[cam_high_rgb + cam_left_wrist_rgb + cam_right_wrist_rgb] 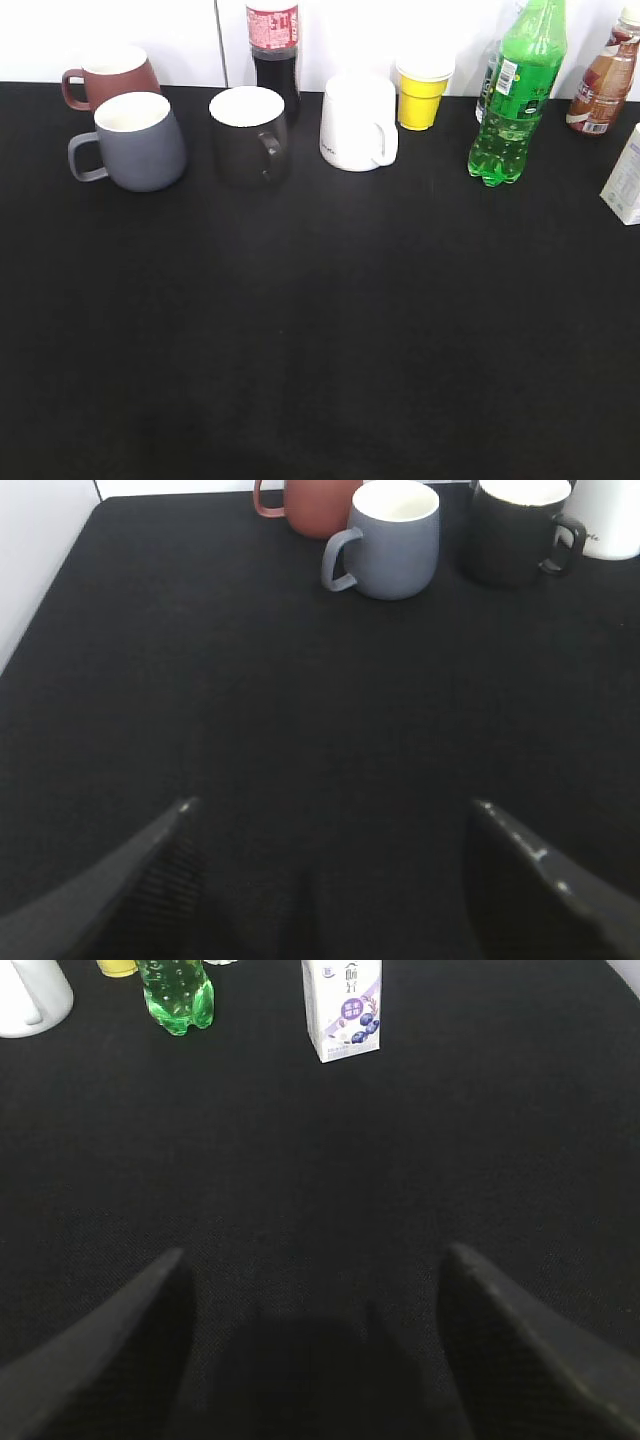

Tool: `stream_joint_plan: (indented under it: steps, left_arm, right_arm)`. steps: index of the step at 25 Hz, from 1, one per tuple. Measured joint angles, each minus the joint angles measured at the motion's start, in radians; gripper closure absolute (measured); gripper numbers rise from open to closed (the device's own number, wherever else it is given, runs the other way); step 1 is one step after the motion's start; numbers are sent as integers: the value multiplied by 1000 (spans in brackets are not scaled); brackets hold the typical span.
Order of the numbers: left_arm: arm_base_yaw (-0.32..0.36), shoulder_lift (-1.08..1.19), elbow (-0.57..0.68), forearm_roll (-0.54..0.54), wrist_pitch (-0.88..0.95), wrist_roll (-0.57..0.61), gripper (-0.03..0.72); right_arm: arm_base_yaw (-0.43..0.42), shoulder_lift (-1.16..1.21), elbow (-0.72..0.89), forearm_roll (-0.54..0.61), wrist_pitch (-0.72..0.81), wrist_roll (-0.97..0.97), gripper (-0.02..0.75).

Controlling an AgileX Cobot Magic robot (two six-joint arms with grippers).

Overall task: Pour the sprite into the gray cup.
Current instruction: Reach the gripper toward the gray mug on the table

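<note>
The robot's left gripper will next grab the cup by its handle (75,157), a slim loop, because the gray cup's round body (148,152) is broad.
The sprite (516,95), a tall green bottle with a green label, stands upright at the back right of the black table; its base shows in the right wrist view (176,998). The gray cup (135,140), white inside, handle to the left, stands at the back left and shows in the left wrist view (392,540). My left gripper (330,810) is open and empty, high over the table, well short of the gray cup. My right gripper (312,1255) is open and empty, well short of the sprite. Neither gripper shows in the exterior view.
Along the back stand a reddish-brown mug (108,78), a black mug (250,130), a cola bottle (274,50), a white mug (357,122), a yellow cup (422,92) and a brown drink bottle (604,82). A milk carton (342,1008) stands right of the sprite.
</note>
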Motion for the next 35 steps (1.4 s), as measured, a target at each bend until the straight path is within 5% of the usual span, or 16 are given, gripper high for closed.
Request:
stream_joint_plan:
  steps: [14, 19, 22, 27, 35]
  left_arm:
    - [0, 9, -18, -24, -45, 0, 101]
    - [0, 204, 93, -47, -748, 0, 151]
    - [0, 489, 234, -55, -1145, 0, 176]
    - [-31, 1051, 253, -19, -1620, 0, 235]
    - [-59, 1679, 133, 90, -1979, -14, 318]
  right_arm:
    - [0, 0, 0, 0, 0, 0, 164]
    - [0, 0, 0, 0, 0, 0, 164]
    - [0, 0, 0, 0, 0, 0, 164]
    - [0, 0, 0, 0, 0, 0, 164]
    - [0, 0, 0, 0, 0, 0, 164]
